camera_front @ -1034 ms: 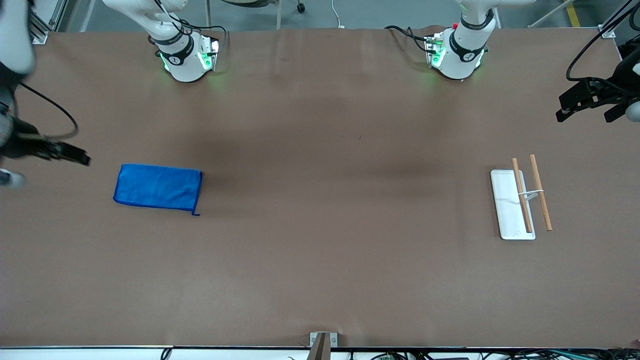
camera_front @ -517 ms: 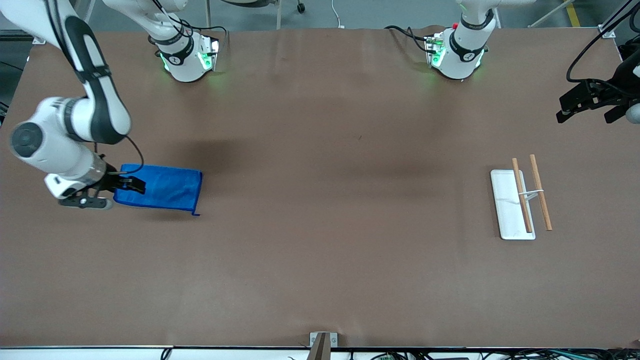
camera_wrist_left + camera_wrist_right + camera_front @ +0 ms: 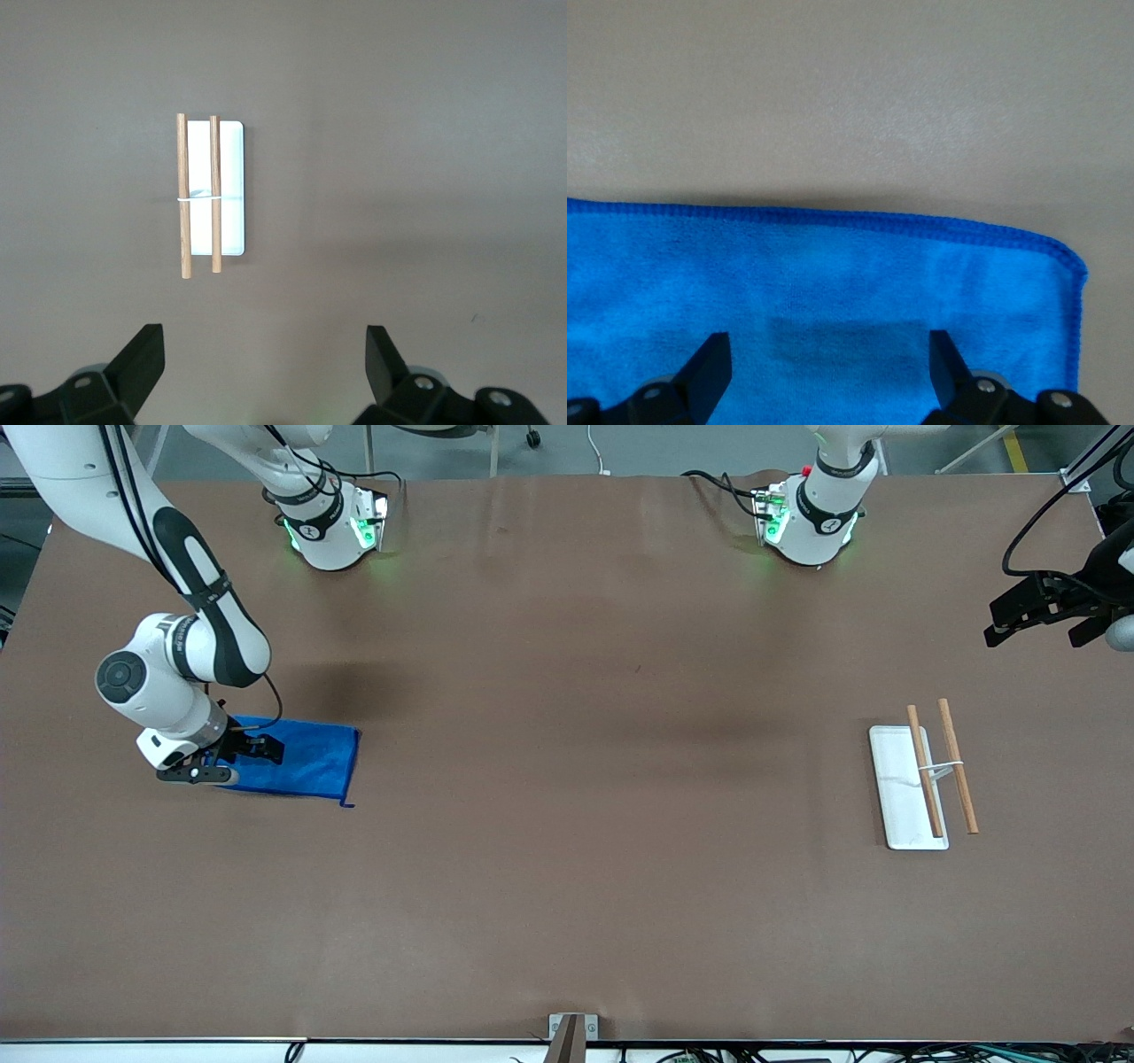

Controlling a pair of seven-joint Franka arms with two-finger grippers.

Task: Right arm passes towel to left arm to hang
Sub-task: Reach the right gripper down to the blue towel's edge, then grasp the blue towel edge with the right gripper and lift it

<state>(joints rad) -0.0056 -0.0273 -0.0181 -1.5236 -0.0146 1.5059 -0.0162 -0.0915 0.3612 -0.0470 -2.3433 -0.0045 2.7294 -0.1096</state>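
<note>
My right gripper grabs the towel by the towel's end (image 3: 240, 765) opposite the blue towel's hanging loop (image 3: 347, 804) next, which keeps that loop free for my left arm.
The blue towel (image 3: 312, 758) lies flat on the brown table toward the right arm's end. My right gripper (image 3: 268, 750) is open and hangs low over the towel's end that is nearest the table's end, with its shadow on the cloth. In the right wrist view the towel (image 3: 833, 266) fills the space between the open fingers of the right gripper (image 3: 828, 356), and its stitched edge and one corner show. My left gripper (image 3: 1036, 631) is open and empty, and waits in the air above the left arm's end of the table; it also shows in the left wrist view (image 3: 264, 352).
A white base with two wooden rods (image 3: 926, 779) lies on the table toward the left arm's end, and shows in the left wrist view (image 3: 213, 190). The two arm bases stand along the table's edge farthest from the front camera.
The right arm has swung in from the table's end and come down over the towel's end. The towel has not moved, and the left arm has moved only slightly, toward the front.
</note>
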